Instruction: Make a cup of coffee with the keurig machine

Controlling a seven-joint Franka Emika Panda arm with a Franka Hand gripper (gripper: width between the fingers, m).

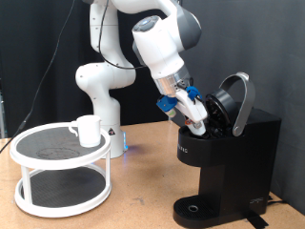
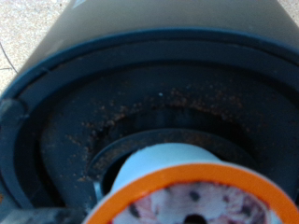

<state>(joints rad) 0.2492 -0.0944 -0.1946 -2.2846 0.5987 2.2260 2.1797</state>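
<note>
The gripper needs to open, because the pod's body stands inside the round pod chamber (image 2: 140, 112) in the wrist view and would stay there.
The black keurig machine (image 1: 234, 157) stands at the exterior view's right with its rounded lid (image 1: 239, 99) swung up. My gripper (image 1: 198, 116) reaches down at a slant into the open top and is shut on a small white pod. The wrist view shows this pod (image 2: 192, 191) close up, with an orange rim and printed foil top. Its pale body points into the dark round pod chamber (image 2: 140, 112), which is dusted with coffee grounds. A dark fingertip shows at the bottom left of the wrist view, beside the pod. The white cup (image 1: 88, 130) sits on a round rack at the exterior view's left, far from the gripper.
The white two-tier round rack (image 1: 29, 160) with dark mesh shelves stands on the wooden table (image 1: 143, 186) at the left. The robot's base (image 1: 100, 95) is behind it. The machine's round drip base (image 1: 195, 208) sits low at the front.
</note>
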